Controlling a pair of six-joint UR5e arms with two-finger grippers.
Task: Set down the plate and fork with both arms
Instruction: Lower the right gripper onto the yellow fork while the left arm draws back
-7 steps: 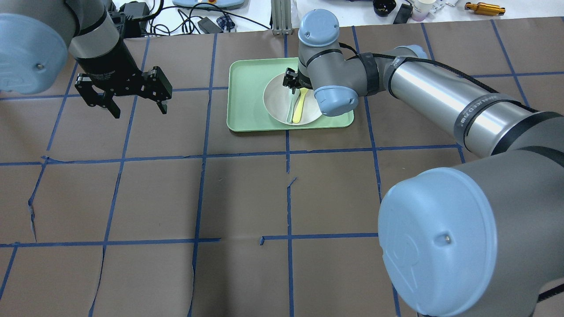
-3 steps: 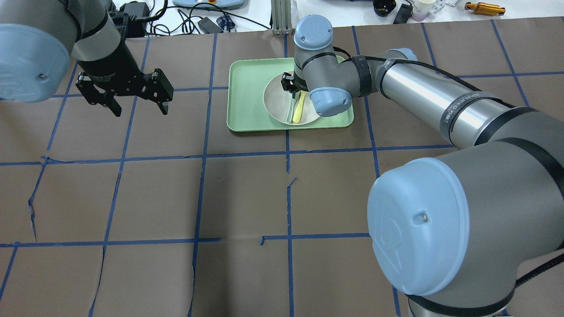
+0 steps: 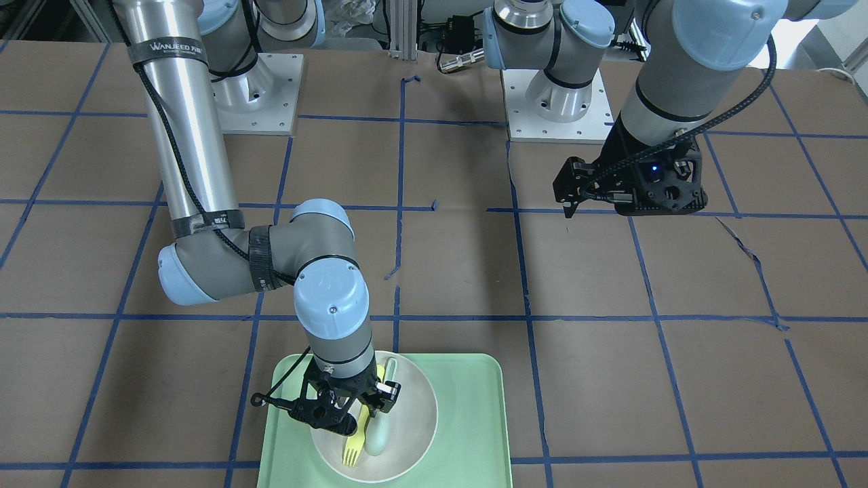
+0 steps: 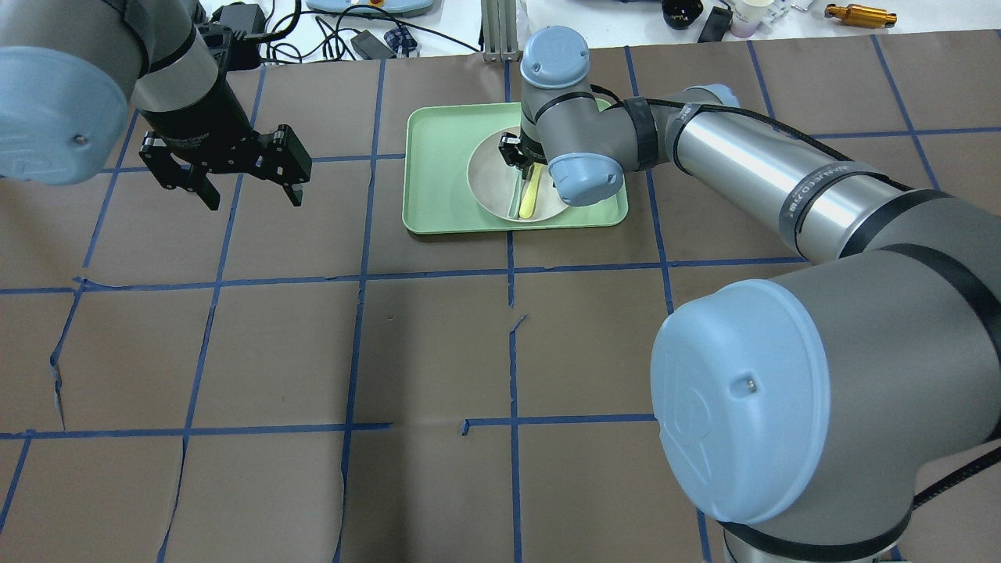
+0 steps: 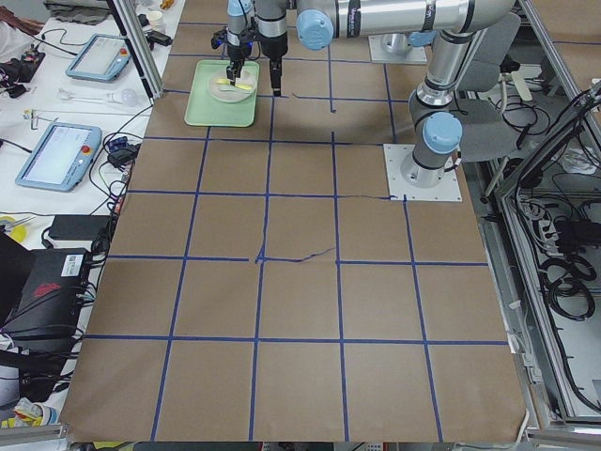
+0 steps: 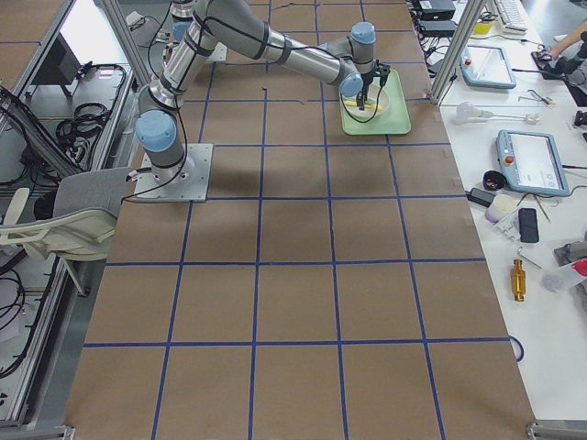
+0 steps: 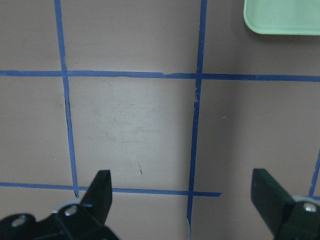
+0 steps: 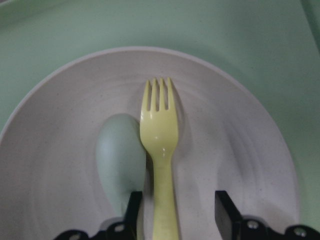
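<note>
Next, my right gripper takes hold of the yellow fork by its handle [image 8: 164, 200] to put it beside the plate [image 8: 70, 150].
The off-white plate [image 4: 489, 184] sits in the mint-green tray [image 4: 438, 172] at the far middle of the table. The yellow fork [image 8: 160, 130] lies in the plate, tines pointing away from the wrist, beside a pale green spoon [image 8: 117, 155]. My right gripper [image 8: 180, 215] is open and low over the plate. Its fingers [image 8: 225, 210] stand on either side of the fork's handle without touching it. It also shows in the front view [image 3: 352, 413] and overhead [image 4: 522, 160]. My left gripper [image 4: 252, 195] is open and empty above the table, left of the tray.
The brown paper table cover has blue tape grid lines and some tears [image 4: 55, 367]. Cables and small items [image 4: 352, 39] lie beyond the far edge. A corner of the tray [image 7: 280, 20] shows in the left wrist view.
My right wrist has shifted slightly left and toward the near side over the plate, closing in around the fork's handle. My left gripper has drifted a little right and stays open.
</note>
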